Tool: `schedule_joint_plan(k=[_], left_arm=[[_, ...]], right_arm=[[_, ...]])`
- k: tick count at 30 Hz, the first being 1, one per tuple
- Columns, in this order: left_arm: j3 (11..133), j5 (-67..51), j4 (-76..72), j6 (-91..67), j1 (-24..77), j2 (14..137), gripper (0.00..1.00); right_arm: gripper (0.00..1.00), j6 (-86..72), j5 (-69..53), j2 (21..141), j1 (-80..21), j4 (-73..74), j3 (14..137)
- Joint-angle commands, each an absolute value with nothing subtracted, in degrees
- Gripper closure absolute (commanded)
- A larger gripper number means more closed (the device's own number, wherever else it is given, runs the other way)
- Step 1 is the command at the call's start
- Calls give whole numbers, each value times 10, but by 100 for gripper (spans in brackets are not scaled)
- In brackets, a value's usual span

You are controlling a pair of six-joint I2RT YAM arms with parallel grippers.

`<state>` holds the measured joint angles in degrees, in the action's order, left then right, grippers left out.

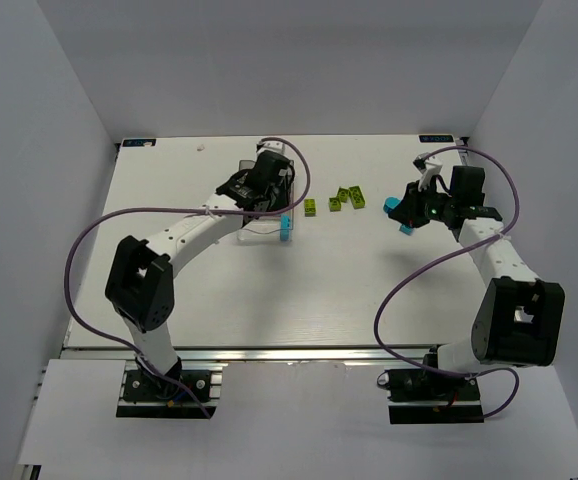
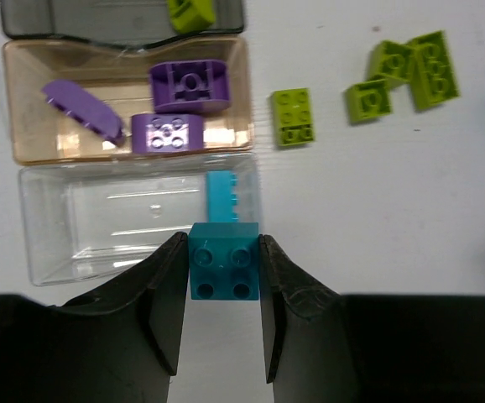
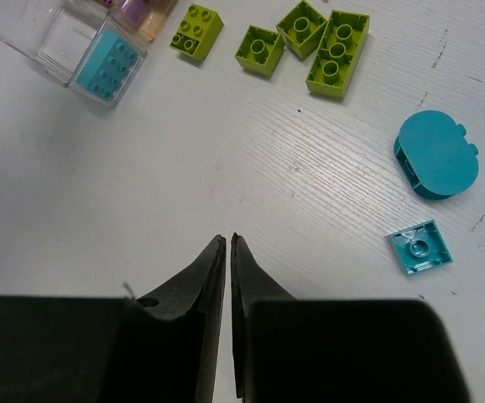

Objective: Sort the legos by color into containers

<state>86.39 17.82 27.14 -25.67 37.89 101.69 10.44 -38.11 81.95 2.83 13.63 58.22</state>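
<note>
My left gripper should keep holding the cyan lego, because the lego is over the clear container's near corner and could hit the container's rim if I opened now. I should lower the lego about 8 cm and move it about 3 cm to the left first, then let go.
My left gripper (image 2: 222, 238) is shut on a cyan four-stud lego (image 2: 224, 267), held over the near right corner of the clear container (image 2: 100, 222). Another cyan lego (image 2: 222, 196) lies in that container. The amber container (image 2: 24, 101) holds three purple legos (image 2: 188, 84). A lime lego (image 2: 190, 12) sits in the smoky grey container (image 2: 75, 21). My right gripper (image 3: 227, 240) is shut with nothing in it, above bare table. To its right lie a rounded cyan lego (image 3: 436, 155) and a small cyan tile (image 3: 419, 247). Several lime legos (image 3: 337, 52) lie loose beyond it.
In the top view my left arm (image 1: 184, 232) curves across the containers and hides most of them. My right arm (image 1: 499, 255) reaches in from the right, beside the cyan pieces (image 1: 394, 207). The loose lime legos (image 1: 335, 201) lie between the two grippers.
</note>
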Motion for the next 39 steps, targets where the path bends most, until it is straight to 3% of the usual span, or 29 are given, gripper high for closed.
schedule_joint_plan(k=[1, 6, 19, 22, 26, 27, 30, 34, 39], left_arm=[[843, 183, 266, -255, 353, 1006, 90], [845, 175, 264, -241, 329, 1026, 90], [848, 161, 243, -245, 318, 1086, 88], [855, 160, 244, -250, 318, 1096, 83], [861, 161, 244, -255, 318, 1100, 59], [861, 163, 243, -254, 318, 1100, 49], [867, 169, 244, -254, 318, 1100, 37], [879, 170, 250, -253, 318, 1096, 30], [867, 164, 238, -259, 317, 1043, 33]], right_arm=[[88, 106, -388, 826, 28, 139, 582], [86, 112, -383, 829, 29, 141, 583], [63, 127, -373, 841, 28, 150, 592], [60, 129, -367, 844, 28, 153, 597], [53, 129, -355, 847, 28, 153, 599], [50, 129, -354, 848, 28, 154, 599], [45, 134, -344, 848, 28, 156, 600], [43, 133, -316, 852, 28, 159, 606], [43, 111, -235, 863, 28, 169, 627]])
